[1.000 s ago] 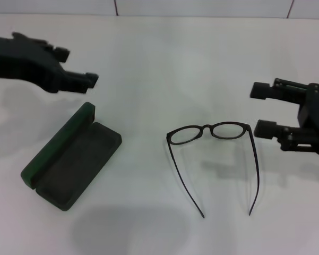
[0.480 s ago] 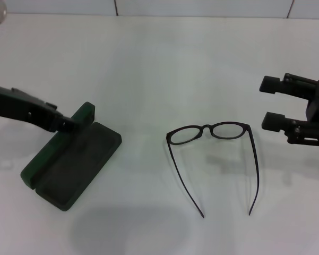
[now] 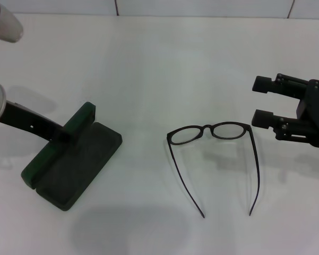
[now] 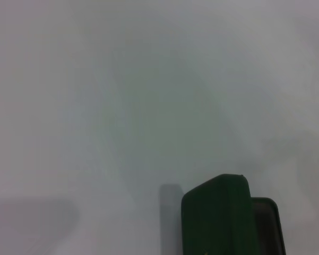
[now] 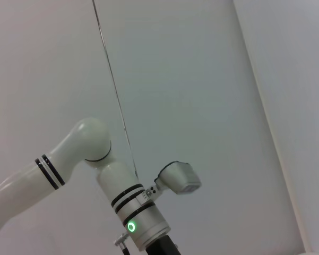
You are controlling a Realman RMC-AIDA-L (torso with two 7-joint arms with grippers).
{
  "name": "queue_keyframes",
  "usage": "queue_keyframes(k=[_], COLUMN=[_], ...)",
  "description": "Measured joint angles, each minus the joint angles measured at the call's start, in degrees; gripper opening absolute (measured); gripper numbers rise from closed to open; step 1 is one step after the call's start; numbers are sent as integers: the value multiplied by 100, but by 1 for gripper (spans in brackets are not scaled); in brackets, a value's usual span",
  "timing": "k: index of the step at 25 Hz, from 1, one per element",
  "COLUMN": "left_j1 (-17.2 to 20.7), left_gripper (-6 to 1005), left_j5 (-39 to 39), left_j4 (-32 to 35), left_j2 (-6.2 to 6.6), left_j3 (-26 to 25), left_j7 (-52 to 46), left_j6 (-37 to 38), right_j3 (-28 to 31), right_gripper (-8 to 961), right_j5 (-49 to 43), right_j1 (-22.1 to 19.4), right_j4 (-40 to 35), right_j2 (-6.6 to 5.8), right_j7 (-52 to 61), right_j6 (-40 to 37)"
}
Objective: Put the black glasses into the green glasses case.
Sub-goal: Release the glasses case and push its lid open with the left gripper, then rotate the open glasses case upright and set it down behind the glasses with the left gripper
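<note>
The fingers of my left gripper reach down on either side of the case lid's upper edge. My left gripper should close on the lid now.
The black glasses lie in the middle of the white table, lenses away from me and both temple arms unfolded toward the front. The green glasses case lies open at the left, its lid standing along the far-left side. My left gripper is low at the lid's upper edge, and the tip looks to be touching it. The left wrist view shows the lid's end close up. My right gripper is open and empty, just right of the glasses' right hinge, not touching it.
The table's back edge meets a tiled wall. My left arm's white links reach in from the upper left. The right wrist view shows only that white arm and the wall.
My left gripper came down from above the case to the lid's edge. My right gripper shifted slightly right, then slightly back left toward the glasses. Glasses and case have not moved.
</note>
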Motion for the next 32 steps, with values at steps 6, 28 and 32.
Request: queue_keyframes(k=[6, 28, 32], left_j1=[-86, -413, -619], left_gripper=[690, 210, 210], left_j5=[36, 296, 305], left_j4=[-180, 690, 692], left_j2=[12, 3, 0], left_j3=[112, 550, 1214], left_j7=[22, 939, 1805], left_j6=[27, -460, -1291], right_j3=[0, 0, 3], right_gripper=[762, 761, 760], right_j5=[-3, -343, -798], right_j1=[-2, 37, 116], right_j4=[-1, -79, -84], right_j2=[1, -56, -110], right_j7=[-3, -44, -32], right_j6=[29, -524, -1370])
